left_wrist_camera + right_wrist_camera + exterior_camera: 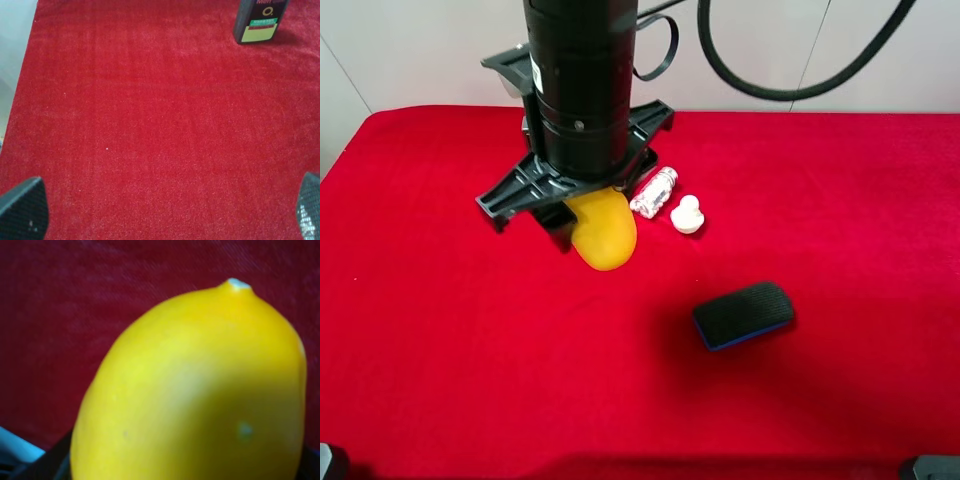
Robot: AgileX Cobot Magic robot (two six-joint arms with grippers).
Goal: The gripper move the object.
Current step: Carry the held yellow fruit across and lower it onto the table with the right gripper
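The robot's right gripper has to keep hold of the yellow mango (605, 235), because the mango is above the red cloth (440, 330) and would fall if the gripper opened now. It should first lower the mango about 15 cm and carry it about 8 cm across, toward the black object with the blue edge, and only then let go.
The yellow mango-like object (605, 238) is held above the red cloth (440, 330) left of centre, partly under the black gripper (582, 222). This is my right gripper, reaching down from a thick dark arm. Its jaws stand on either side of the object's upper half and close on it. In the right wrist view the object (195, 390) fills most of the picture, very close to the camera. The object is well off the cloth. My left gripper (165, 215) is open and empty above bare red cloth, with only its fingertips (22, 210) showing.
A small clear bottle of white pills on its side (653, 192) and a white duck (687, 214) lie just right of the object. A black blue-edged eraser (744, 314) lies to the lower right. A dark bottle (257, 20) stands on the cloth in the left wrist view.
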